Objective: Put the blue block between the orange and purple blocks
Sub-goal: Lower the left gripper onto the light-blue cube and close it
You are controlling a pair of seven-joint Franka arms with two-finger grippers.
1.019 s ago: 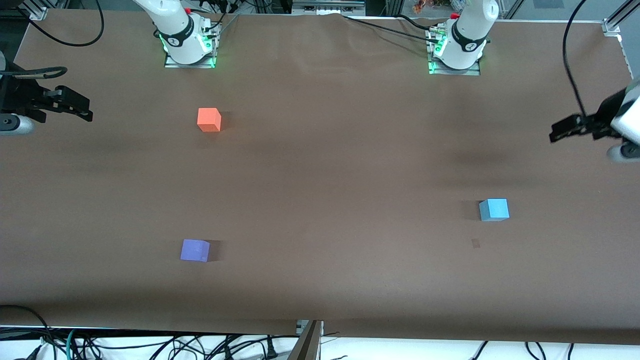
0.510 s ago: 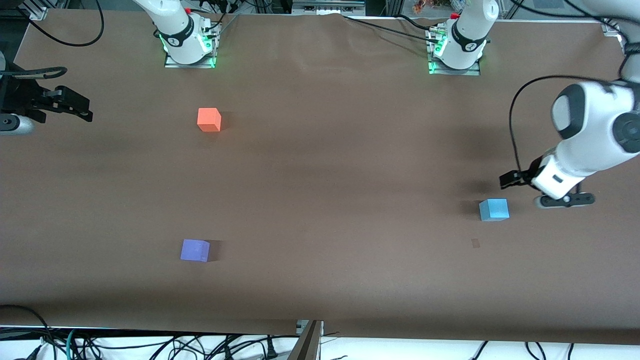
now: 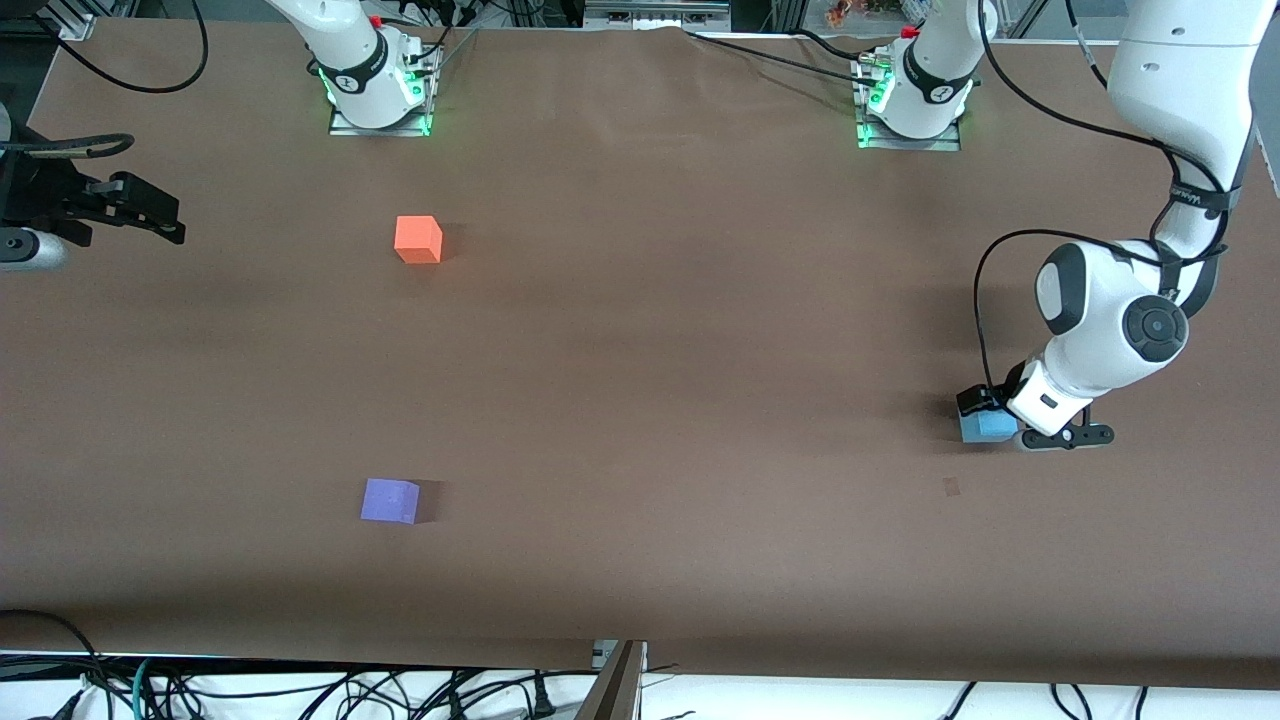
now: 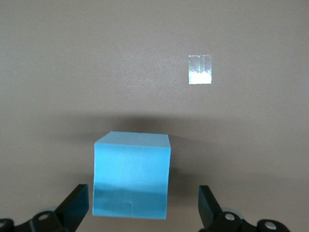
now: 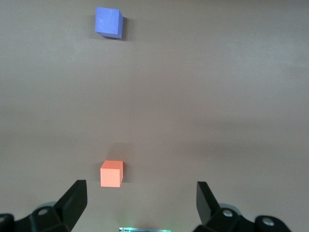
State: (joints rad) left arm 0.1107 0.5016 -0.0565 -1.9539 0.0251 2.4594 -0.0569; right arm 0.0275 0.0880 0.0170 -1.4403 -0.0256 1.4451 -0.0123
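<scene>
My left gripper grabs the blue block [image 3: 985, 428] by its two opposite sides next, to place it between the orange and purple blocks.
The blue block [image 3: 985, 428] sits on the brown table toward the left arm's end. My left gripper [image 3: 996, 418] is low over it, open, with the blue block [image 4: 131, 179] between the fingers [image 4: 77, 205] and no grip showing. The orange block [image 3: 418, 239] lies toward the right arm's end, close to that arm's base. The purple block [image 3: 389, 500] lies nearer the front camera than the orange one. My right gripper [image 3: 165, 222] waits open at the right arm's end of the table. In its wrist view the orange block [image 5: 111, 173] and purple block [image 5: 108, 21] both show.
A small shiny patch of tape [image 3: 951, 486] lies on the table just nearer the front camera than the blue block. The arm bases [image 3: 378, 95] [image 3: 912, 105] stand along the table's back edge. Cables hang below the front edge.
My left arm has swung in from the table's end and come down over the blue block, with its fingers now on either side of it. The right arm and all three blocks are unmoved.
</scene>
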